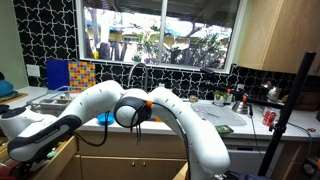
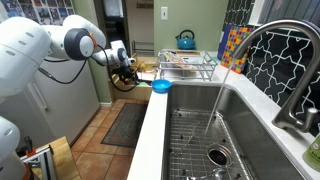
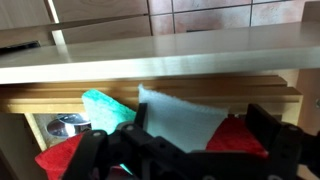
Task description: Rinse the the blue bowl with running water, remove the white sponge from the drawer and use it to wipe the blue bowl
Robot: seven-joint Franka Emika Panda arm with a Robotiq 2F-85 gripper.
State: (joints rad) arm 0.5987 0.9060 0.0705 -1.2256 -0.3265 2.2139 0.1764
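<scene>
The white sponge (image 3: pixel 180 120) needs its end free to wipe the blue bowl, so my gripper will take hold of it across its opposite side edges next.
In the wrist view the drawer (image 3: pixel 60 100) stands open under the counter edge. The white sponge (image 3: pixel 180 120) stands tilted in it, between a green item and a red item. My gripper (image 3: pixel 200 128) reaches into the drawer with its fingers on either side of the sponge. The left finger is at the sponge's edge, and a gap showing red remains at the right finger. The blue bowl (image 2: pixel 161 87) sits on the counter edge beside the sink, just past my gripper (image 2: pixel 126 73). It also shows behind the arm in an exterior view (image 1: pixel 105 120).
The green item (image 3: pixel 103 105), red item (image 3: pixel 243 135) and a metal piece (image 3: pixel 68 125) share the drawer. The counter edge (image 3: pixel 160 55) overhangs it. A wire dish rack (image 2: pixel 186 67) stands behind the bowl. The sink (image 2: pixel 200 135) and faucet (image 2: pixel 290 60) lie beside it.
</scene>
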